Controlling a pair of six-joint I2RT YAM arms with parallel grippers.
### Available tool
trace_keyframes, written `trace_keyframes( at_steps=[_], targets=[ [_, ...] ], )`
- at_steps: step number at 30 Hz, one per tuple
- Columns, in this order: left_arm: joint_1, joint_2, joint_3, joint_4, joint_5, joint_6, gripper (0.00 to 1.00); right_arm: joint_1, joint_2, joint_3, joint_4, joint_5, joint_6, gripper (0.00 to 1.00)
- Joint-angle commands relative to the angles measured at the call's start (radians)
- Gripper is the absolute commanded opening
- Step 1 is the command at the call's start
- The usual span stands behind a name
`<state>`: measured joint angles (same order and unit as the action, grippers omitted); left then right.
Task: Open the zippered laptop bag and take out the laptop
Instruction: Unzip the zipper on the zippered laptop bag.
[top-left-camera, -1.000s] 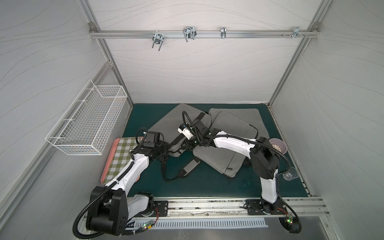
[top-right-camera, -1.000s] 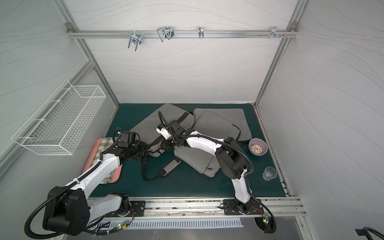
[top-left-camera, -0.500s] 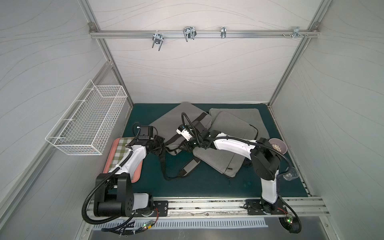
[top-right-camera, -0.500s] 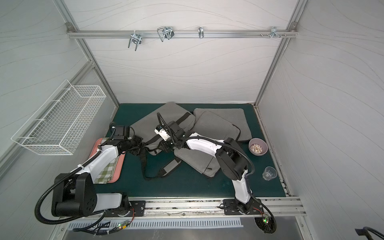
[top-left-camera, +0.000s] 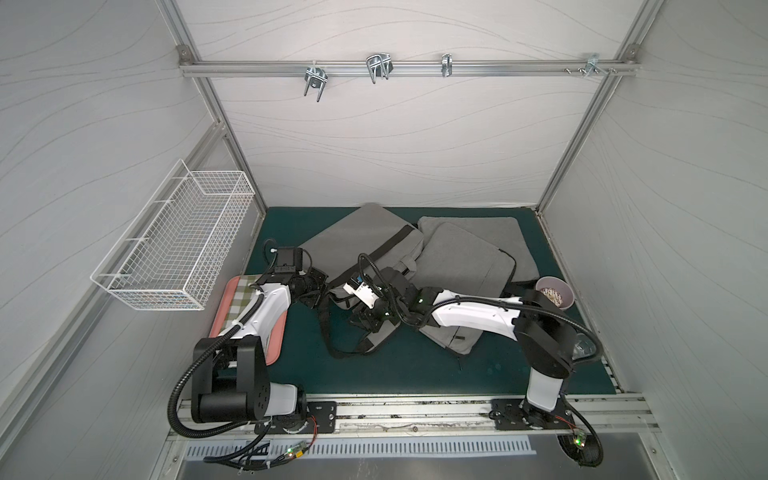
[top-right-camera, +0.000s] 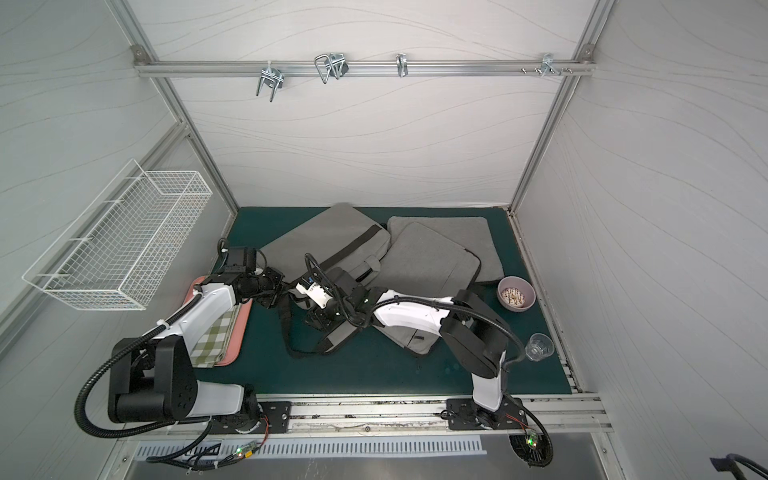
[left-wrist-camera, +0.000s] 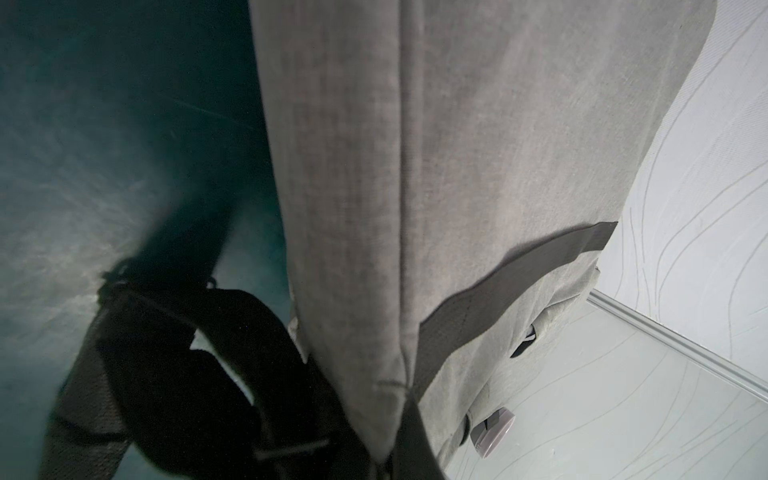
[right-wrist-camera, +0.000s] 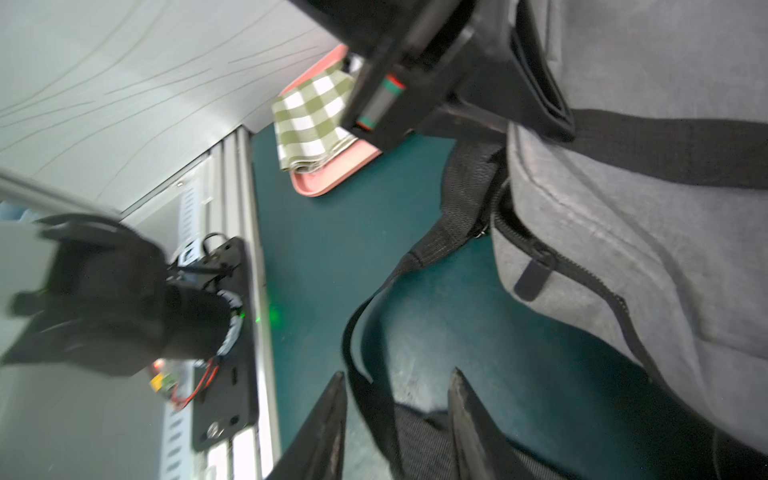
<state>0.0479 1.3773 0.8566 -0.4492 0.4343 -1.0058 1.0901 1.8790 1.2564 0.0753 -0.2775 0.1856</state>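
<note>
I need to grab the black zipper pull (right-wrist-camera: 534, 276) hanging on the bag's edge (right-wrist-camera: 593, 284) with my right gripper next, to pull the zipper open along that edge.
The grey laptop bag (top-left-camera: 357, 237) lies zipped on the green mat, its black shoulder strap (top-left-camera: 326, 332) looping toward the front. No laptop shows. My left gripper (top-left-camera: 319, 298) is at the bag's near left corner, and in the left wrist view that grey corner (left-wrist-camera: 374, 415) runs down into its shut jaws. My right gripper (right-wrist-camera: 397, 382) stands open low over the mat in front of the bag, and the strap (right-wrist-camera: 374, 407) passes between its fingertips. The black zipper pull (right-wrist-camera: 534, 276) hangs on the bag's edge beyond them.
A second grey sleeve (top-left-camera: 461, 266) overlaps a grey pad (top-left-camera: 498, 232) at the back right. A pink tray (top-right-camera: 232, 353) with a checked cloth (top-right-camera: 214, 332) lies left. A bowl (top-left-camera: 555, 291) and a glass (top-right-camera: 539, 345) stand right. A wire basket (top-left-camera: 178, 249) hangs on the left wall.
My left arm, already at the bag's corner, moved slightly back and shut there. My right gripper went from shut to open and shifted a little toward the front.
</note>
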Motion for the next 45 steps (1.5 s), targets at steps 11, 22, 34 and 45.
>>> trace_keyframes(
  at_steps=[11, 22, 34, 45],
  targets=[
    [-0.001, -0.015, 0.072, -0.026, 0.081, 0.097, 0.0, -0.039, 0.158, 0.018, 0.253, 0.055, 0.032, 0.36],
    [-0.001, -0.02, 0.059, -0.046, 0.091, 0.116, 0.0, -0.073, 0.203, 0.031, 0.399, 0.027, 0.112, 0.31],
    [-0.002, -0.013, 0.068, -0.064, 0.096, 0.128, 0.0, -0.099, 0.243, 0.05, 0.492, -0.035, 0.177, 0.11],
    [-0.001, -0.002, 0.117, -0.128, 0.017, 0.188, 0.0, -0.077, 0.144, -0.029, 0.408, 0.04, 0.031, 0.0]
  ],
)
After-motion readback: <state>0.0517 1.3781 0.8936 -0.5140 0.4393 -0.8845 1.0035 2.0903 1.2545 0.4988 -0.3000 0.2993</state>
